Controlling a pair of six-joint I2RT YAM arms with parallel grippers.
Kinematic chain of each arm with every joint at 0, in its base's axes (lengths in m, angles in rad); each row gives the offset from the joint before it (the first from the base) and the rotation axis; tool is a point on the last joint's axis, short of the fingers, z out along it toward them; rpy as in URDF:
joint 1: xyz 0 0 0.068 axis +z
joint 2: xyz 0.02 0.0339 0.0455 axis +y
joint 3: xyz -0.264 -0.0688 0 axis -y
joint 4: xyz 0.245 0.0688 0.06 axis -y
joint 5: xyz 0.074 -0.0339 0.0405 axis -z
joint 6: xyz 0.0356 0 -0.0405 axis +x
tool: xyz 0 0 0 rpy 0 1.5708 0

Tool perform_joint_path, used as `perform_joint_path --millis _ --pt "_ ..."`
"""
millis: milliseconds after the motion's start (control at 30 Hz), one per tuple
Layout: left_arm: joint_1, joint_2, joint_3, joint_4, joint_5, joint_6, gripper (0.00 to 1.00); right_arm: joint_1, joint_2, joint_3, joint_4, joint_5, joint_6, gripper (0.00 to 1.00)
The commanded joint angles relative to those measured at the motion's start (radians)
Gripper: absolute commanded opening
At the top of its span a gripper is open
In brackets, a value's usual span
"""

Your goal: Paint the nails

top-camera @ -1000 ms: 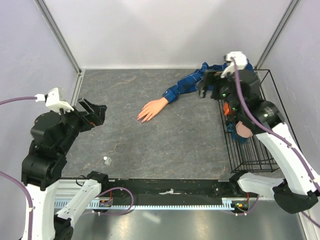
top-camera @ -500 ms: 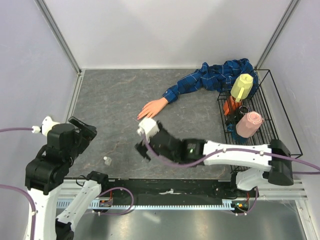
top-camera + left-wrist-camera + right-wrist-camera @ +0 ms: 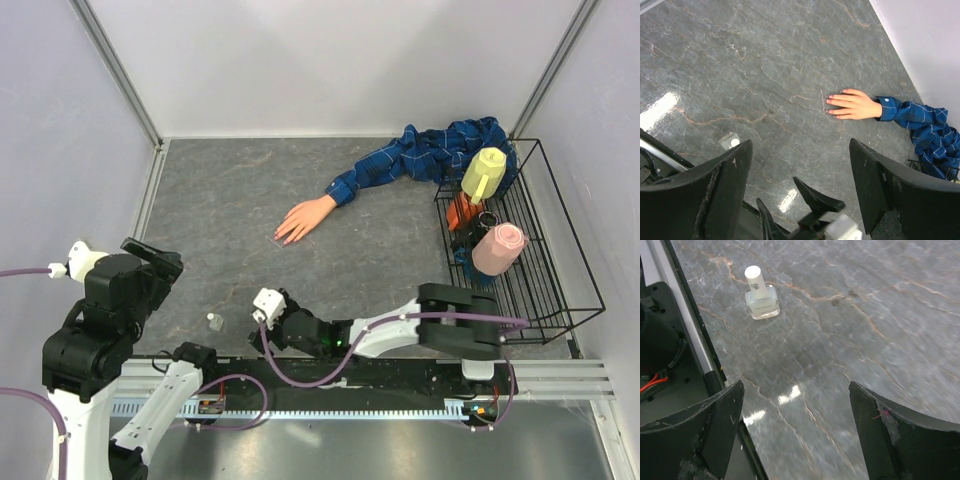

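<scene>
I need to grab the small clear bottle by its glass body (image 3: 216, 323) (image 3: 763, 304) with my right gripper next, so that the white cap stays free for my left gripper.
The peach mannequin hand (image 3: 303, 218) lies flat mid-table, sticking out of a blue plaid sleeve (image 3: 400, 165). Its tiny nails (image 3: 830, 102) show at the fingertips, which point left. A small clear bottle with a white cap (image 3: 214, 321) stands near the front edge. It also shows as the bottle (image 3: 760, 297) in the right wrist view. My left gripper (image 3: 160, 258) hovers open at the left side, high above the table, nothing between its fingers (image 3: 740, 165). My right gripper (image 3: 262, 322) is low at the front edge, open and empty, just right of the bottle.
A black wire rack (image 3: 560, 250) stands at the right with a yellow mug (image 3: 484, 172), a pink container (image 3: 497, 248) and orange items. The metal rail (image 3: 340, 385) runs along the front edge. Walls close in the left, back and right.
My right arm swung from the back right, above the rack, down to the front edge near the bottle. My left arm pulled back and lowered slightly.
</scene>
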Motion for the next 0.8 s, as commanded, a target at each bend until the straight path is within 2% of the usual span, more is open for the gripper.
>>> perform_joint_path --millis 0,67,433,700,767 --pt "0.005 0.003 0.029 -0.082 -0.011 0.021 0.84 0.001 0.119 0.076 0.241 -0.034 -0.044 0.95" --pt "0.005 0.004 0.039 -0.08 -0.017 0.039 0.84 -0.008 0.183 0.109 0.263 -0.039 -0.056 0.98" --pt "0.005 0.013 0.044 -0.054 0.015 0.061 0.82 -0.037 0.406 0.285 0.292 -0.124 -0.079 0.98" --pt "0.005 0.024 0.045 -0.036 0.024 0.073 0.82 -0.042 0.489 0.379 0.292 -0.172 -0.108 0.94" --pt "0.005 0.024 0.049 -0.033 0.024 0.078 0.82 -0.042 0.513 0.408 0.284 -0.183 -0.113 0.9"
